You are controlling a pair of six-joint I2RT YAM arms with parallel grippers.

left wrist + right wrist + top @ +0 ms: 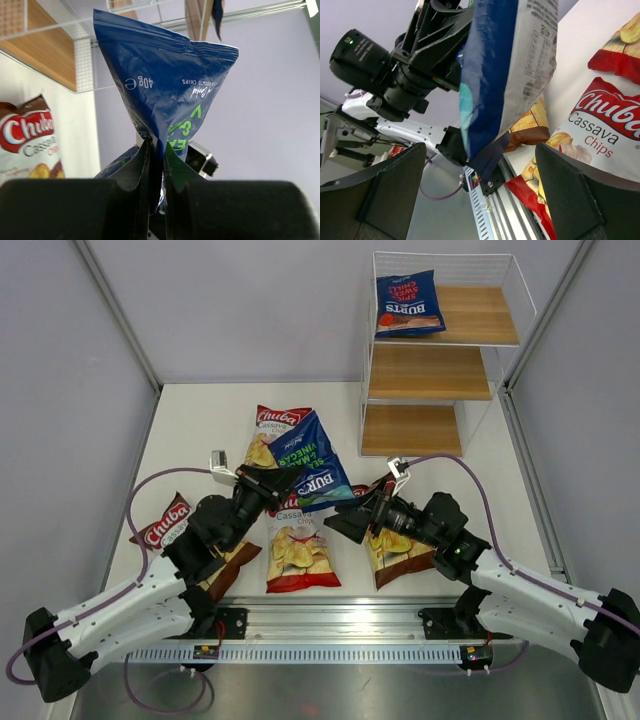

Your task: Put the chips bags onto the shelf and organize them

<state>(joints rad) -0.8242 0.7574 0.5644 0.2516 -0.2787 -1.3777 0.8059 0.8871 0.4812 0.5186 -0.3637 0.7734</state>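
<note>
Next, my right gripper grabs the Burts bag by its free lower corner point(344, 500). The opposite end then stays free to enter the shelf point(430, 370).
A dark-blue Burts chips bag point(312, 458) hangs above the table with my left gripper point(287, 480) shut on one edge. In the left wrist view the blue bag point(165, 85) is pinched between the black fingers point(137, 175). My right gripper point(340, 516) is open beside it. In the right wrist view the bag's lower corner point(490, 150) sits between the wide-apart fingers point(580, 195) without touching them. A second Burts bag point(408, 305) lies on the top tier of the shelf point(430, 370). Red-and-white Chuba bags point(298, 552) point(276, 424) and brown ones point(165, 523) point(402, 555) lie on the table.
The shelf's middle and bottom wooden tiers point(410, 430) hold nothing. Both arms lie over the brown bags. A metal rail point(340, 625) runs along the near table edge. Grey walls close in the left and right sides.
</note>
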